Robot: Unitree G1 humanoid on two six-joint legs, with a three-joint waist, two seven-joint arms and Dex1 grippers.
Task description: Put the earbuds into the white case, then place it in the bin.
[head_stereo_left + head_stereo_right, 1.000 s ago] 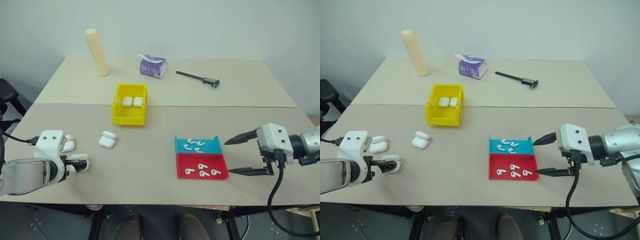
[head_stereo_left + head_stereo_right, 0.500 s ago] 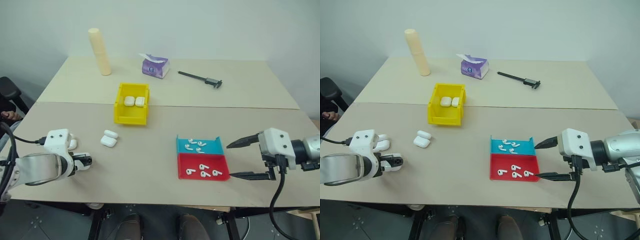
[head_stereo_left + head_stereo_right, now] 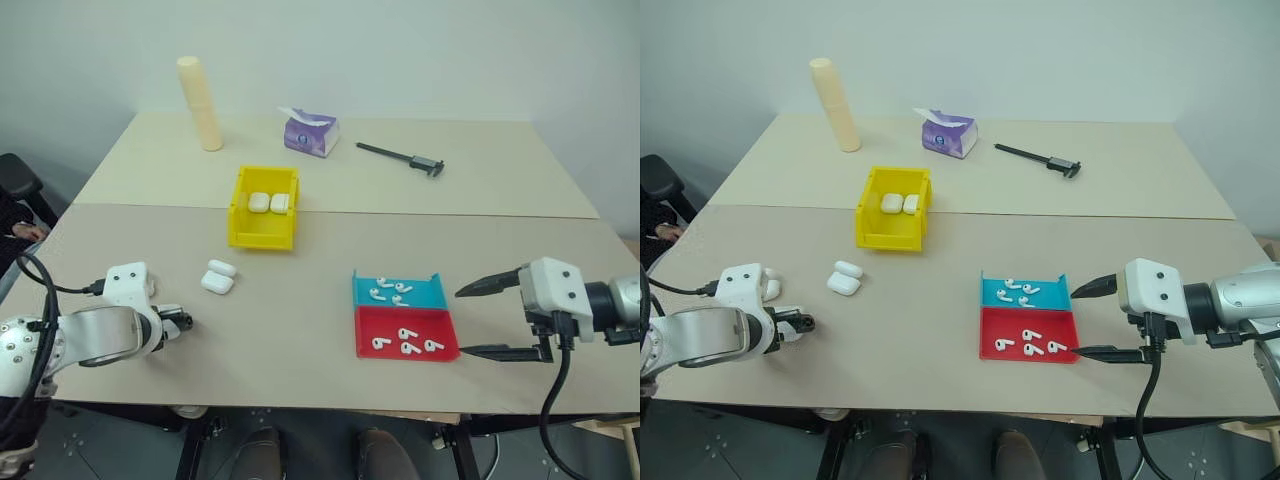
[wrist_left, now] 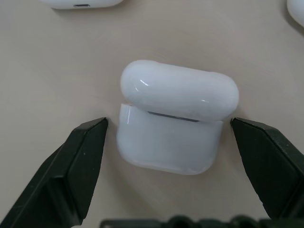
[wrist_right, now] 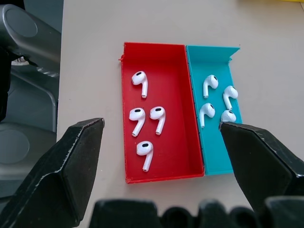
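My left gripper closes on the white case [image 4: 173,137] now, since the fingers stand low on either side of the case in the left wrist view.
A white case [image 4: 175,126] lies with its lid open on the table between my left gripper's black fingers [image 4: 80,156]. They stand apart on either side of it without touching. My left gripper [image 3: 178,322] is low at the table's front left, open. Several earbuds lie in the teal tray [image 3: 427,293] and the red tray [image 3: 450,345]; the right wrist view shows them [image 5: 142,116] too. My right gripper [image 3: 460,322] hovers open just right of both trays, holding nothing. The yellow bin [image 3: 240,208] sits mid-table with two white cases [image 3: 268,203] inside.
One more white case [image 3: 217,277] lies between the bin and my left gripper. At the back stand a cream cylinder [image 3: 200,103], a purple tissue pack [image 3: 309,132] and a black caliper [image 3: 400,157]. A seam runs across the table behind the bin.
My left hand has sunk toward the table and rolled. The right gripper has held still. The head camera shifted a little.
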